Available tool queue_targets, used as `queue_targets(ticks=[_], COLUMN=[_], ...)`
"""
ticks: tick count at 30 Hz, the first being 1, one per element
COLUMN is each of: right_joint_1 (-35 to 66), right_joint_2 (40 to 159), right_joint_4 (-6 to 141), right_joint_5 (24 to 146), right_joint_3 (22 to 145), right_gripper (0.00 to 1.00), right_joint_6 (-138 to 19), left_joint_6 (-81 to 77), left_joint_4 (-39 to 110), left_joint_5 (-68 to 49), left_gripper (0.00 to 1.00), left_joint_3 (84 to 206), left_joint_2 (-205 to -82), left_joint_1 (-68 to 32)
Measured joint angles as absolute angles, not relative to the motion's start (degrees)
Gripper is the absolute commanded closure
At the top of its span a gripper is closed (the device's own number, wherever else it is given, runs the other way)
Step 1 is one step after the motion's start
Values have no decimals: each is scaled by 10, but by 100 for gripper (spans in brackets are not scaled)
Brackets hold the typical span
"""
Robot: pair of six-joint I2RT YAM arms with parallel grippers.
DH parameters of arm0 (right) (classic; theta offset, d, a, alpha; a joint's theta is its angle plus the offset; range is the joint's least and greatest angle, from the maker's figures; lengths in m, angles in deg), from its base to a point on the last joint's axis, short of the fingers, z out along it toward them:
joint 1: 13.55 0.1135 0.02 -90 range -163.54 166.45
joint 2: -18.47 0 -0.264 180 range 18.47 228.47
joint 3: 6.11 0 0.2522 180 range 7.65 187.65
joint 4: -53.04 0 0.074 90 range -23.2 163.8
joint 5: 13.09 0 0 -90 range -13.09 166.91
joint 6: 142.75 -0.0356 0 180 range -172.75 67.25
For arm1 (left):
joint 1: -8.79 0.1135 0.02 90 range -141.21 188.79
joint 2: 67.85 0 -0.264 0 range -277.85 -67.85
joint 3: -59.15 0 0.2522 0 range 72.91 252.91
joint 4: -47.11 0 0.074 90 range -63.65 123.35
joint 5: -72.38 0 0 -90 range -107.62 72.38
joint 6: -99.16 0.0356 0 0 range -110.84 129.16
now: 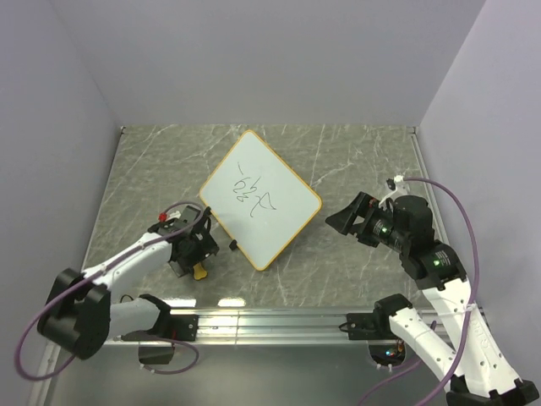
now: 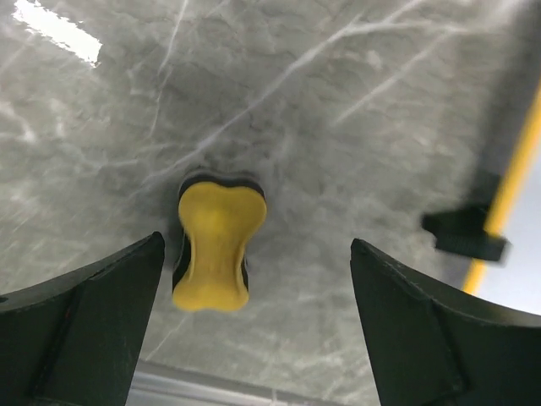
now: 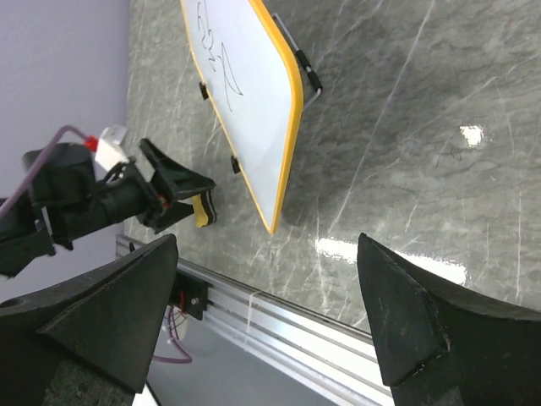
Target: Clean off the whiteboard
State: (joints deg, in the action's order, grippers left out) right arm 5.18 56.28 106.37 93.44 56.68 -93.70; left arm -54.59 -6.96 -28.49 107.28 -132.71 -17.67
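My left gripper has its fingers wide apart, so the small yellow eraser (image 1: 199,271) would stay on the marble table if I lifted my left gripper now.
The whiteboard (image 1: 260,199) lies turned like a diamond on the grey marble table, white with an orange-yellow rim and dark scribbles near its middle. It also shows in the right wrist view, whiteboard (image 3: 245,93). My left gripper (image 1: 193,252) hovers just off the board's lower left edge, open, over a small yellow eraser (image 1: 199,271). In the left wrist view the eraser (image 2: 215,245) rests on the table inside the left gripper (image 2: 258,245), close to the left finger and not gripped. My right gripper (image 1: 338,222) stands open and empty to the right of the board.
A metal rail (image 1: 254,321) runs along the table's near edge. Purple-grey walls close in the left, back and right sides. A black tab (image 2: 465,233) sticks out from the board's rim close to my left gripper. Purple cables loop off both arms.
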Motion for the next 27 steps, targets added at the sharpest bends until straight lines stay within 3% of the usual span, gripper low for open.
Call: queue_targets(ticks=[3, 7, 9, 10, 12, 13, 14, 23, 27], right_joint_1=[52, 52, 52, 52, 52, 52, 52, 52, 44], right_joint_2=[565, 563, 562, 562, 563, 564, 566, 606, 690], right_joint_4=[1069, 1078, 1082, 1083, 1084, 1084, 1084, 1061, 1070], right_joint_5=[929, 917, 912, 909, 904, 902, 900, 920, 921], right_joint_3=[567, 567, 567, 567, 567, 567, 567, 569, 619], right_gripper=[7, 8, 8, 8, 9, 9, 9, 8, 12], right_joint_6=[-935, -932, -931, -930, -928, -927, -926, -914, -904], left_joint_6=[-546, -546, -547, -548, -553, -555, -554, -554, -546], left_joint_4=[-57, -48, -40, -34, -14, -9, 0, -19, -51], left_joint_5=[-283, -280, -279, -278, -273, -268, -265, -265, -274], left_gripper=[12, 33, 39, 58, 85, 96, 100, 100, 100], left_joint_3=[1073, 1076, 1068, 1061, 1042, 1038, 1031, 1034, 1112], left_joint_2=[-1378, -1385, -1378, -1370, -1353, -1346, -1339, -1302, -1265], left_joint_1=[-177, -177, -177, -177, -178, -178, -180, -204, -214])
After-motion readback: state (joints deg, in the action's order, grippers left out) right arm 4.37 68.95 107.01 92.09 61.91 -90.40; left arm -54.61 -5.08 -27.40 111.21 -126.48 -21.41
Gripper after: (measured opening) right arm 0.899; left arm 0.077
